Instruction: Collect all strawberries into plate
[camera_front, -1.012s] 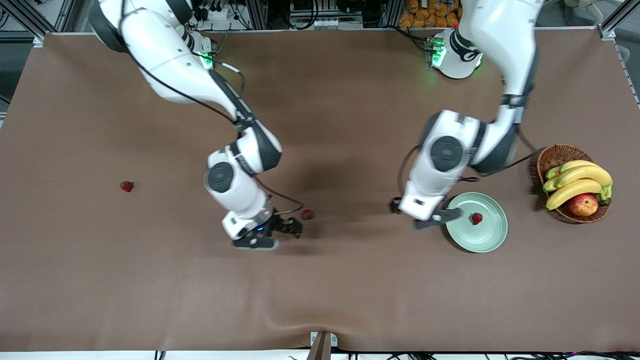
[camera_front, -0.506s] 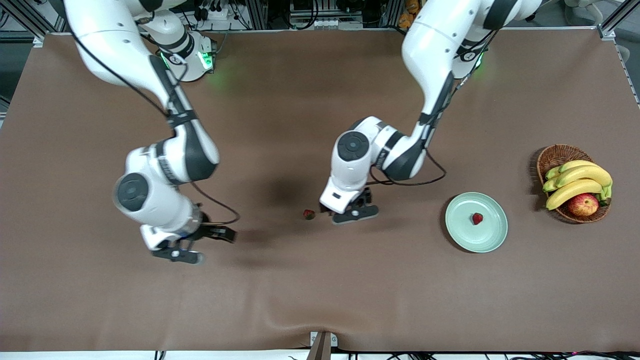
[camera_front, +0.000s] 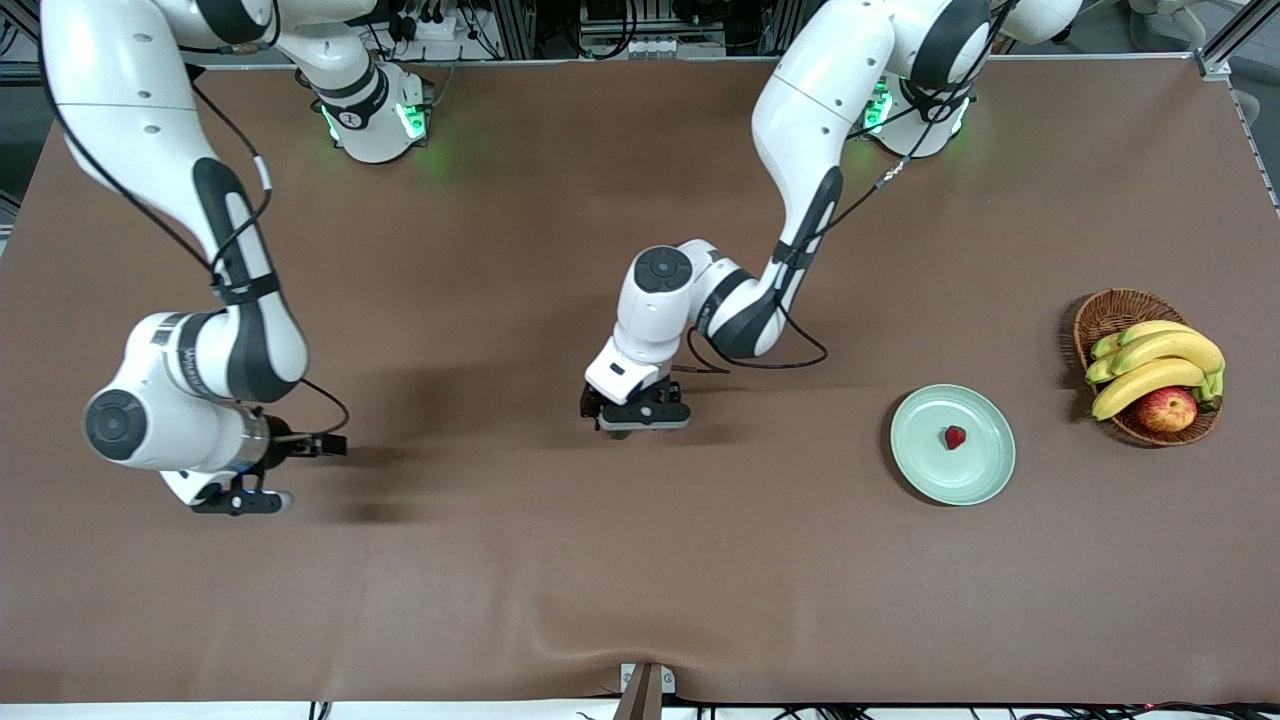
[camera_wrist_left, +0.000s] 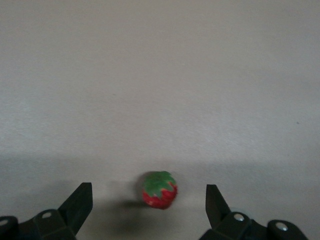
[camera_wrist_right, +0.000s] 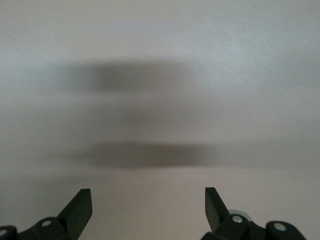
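Observation:
My left gripper grabs the strawberry by its red body (camera_wrist_left: 161, 201) next, to add the strawberry to the mint-green plate.
One strawberry (camera_front: 955, 437) lies on the pale mint-green plate (camera_front: 925, 460). A second strawberry (camera_wrist_left: 160, 190), red with a green cap, lies on the table between the open fingers of my left gripper (camera_wrist_left: 148, 187). In the front view that gripper (camera_front: 638, 417) is low over the middle of the table and hides this berry. My right gripper (camera_front: 242, 494) is open and empty, low over the table toward the right arm's end. Its wrist view shows only bare table and shadows between its jaws (camera_wrist_right: 147, 192). The third strawberry is hidden from every view.
A brown wicker basket (camera_front: 1110, 310) with bananas (camera_front: 1150, 370) and a red-yellow apple (camera_front: 1166, 409) stands beside the plate, at the left arm's end of the table. The brown table cover (camera_front: 640, 600) is wrinkled at the front edge.
My left gripper has swung from the plate to the middle strawberry and now straddles it. My right gripper has left that strawberry and moved toward the right arm's end.

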